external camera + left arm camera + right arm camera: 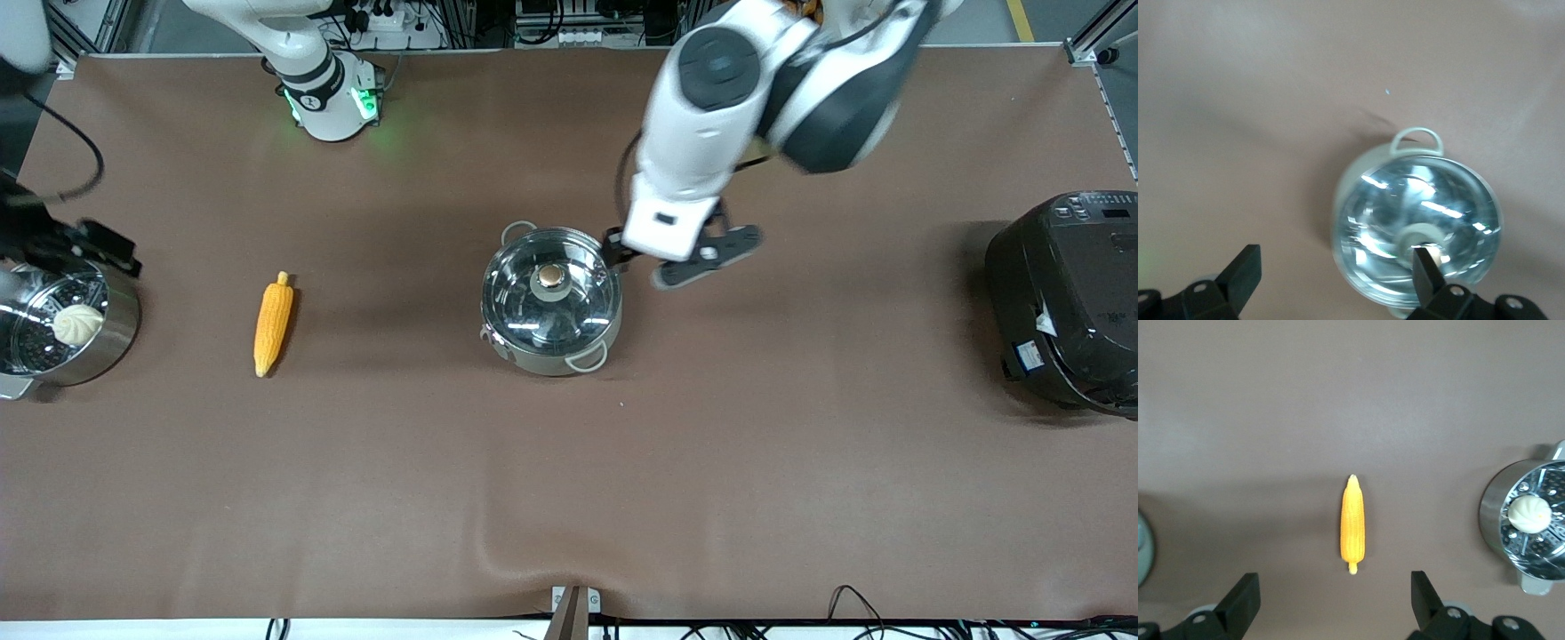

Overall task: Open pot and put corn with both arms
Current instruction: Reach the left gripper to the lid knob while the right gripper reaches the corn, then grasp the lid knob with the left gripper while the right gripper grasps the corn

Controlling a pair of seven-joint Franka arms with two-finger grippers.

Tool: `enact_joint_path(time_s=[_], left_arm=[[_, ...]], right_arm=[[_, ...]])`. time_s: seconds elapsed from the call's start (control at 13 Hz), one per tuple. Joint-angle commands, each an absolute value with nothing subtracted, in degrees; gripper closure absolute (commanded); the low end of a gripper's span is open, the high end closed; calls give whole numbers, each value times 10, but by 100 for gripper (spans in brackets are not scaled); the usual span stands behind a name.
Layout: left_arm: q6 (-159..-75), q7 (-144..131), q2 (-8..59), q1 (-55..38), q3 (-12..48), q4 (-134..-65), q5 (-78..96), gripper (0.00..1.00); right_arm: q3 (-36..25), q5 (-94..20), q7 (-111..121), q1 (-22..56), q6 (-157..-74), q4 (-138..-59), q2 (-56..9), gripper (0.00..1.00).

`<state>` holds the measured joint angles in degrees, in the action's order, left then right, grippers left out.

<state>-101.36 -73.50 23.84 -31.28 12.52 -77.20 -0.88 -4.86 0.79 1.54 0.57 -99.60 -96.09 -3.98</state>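
My right gripper grips the corn by its thick body near the stalk end next, to put the corn into the pot.
The steel pot stands mid-table with its glass lid and copper knob on it. The yellow-orange corn lies flat on the mat toward the right arm's end. My left gripper is open and hangs just beside the pot, on the side toward the left arm's end. In the left wrist view the left gripper is open, and one finger overlaps the lid of the pot. My right gripper is open and empty, high over the table, with the corn lying ahead of its fingers.
A steel steamer pot with a white bun stands at the right arm's end; it also shows in the right wrist view. A big black rice cooker stands at the left arm's end. Brown mat covers the table.
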Motion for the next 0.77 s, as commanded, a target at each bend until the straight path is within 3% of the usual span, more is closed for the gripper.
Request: enact_joint_path(time_s=[0.0,0.23,0.69], left_arm=[[-1062,-859,303,-353,116,-730,-4,0],[-1096,-917,338,-388,109,-730,-7,0],[-1115,-953,373,-443,66,-730,-7,0]], right_arm=[[-36,2,37,-24,-1131,-1074,-70,0],[-36,2,41,-25,-1297,-1172,-118,0],[-35,2,42,-20,-1382,-1183,-235,0]])
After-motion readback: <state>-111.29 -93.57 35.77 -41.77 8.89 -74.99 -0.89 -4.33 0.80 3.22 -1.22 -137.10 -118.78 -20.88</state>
